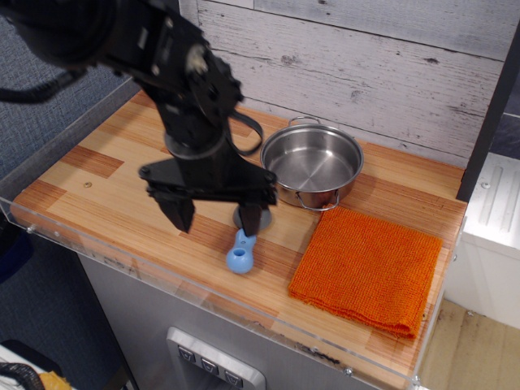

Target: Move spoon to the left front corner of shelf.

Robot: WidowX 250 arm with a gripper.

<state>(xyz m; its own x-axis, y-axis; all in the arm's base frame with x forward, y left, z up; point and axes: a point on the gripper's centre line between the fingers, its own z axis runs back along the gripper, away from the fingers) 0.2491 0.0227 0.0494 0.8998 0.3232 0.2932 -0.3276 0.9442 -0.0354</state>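
My gripper takes hold of the spoon by its light-blue handle next, to move the spoon to the left front corner of the shelf.
The spoon lies on the wooden shelf near the middle of its front edge. Its light-blue handle with the ball end points to the front; its grey bowl is mostly hidden behind one finger. My gripper is open and empty, low over the shelf. Its right finger stands at the spoon's bowl and its left finger stands on bare wood to the left. The shelf's left front corner lies far to the left of the gripper.
A steel pot stands at the back middle, just right of the arm. An orange cloth lies at the front right. A clear acrylic rim edges the shelf. The arm hides the back left part of the shelf.
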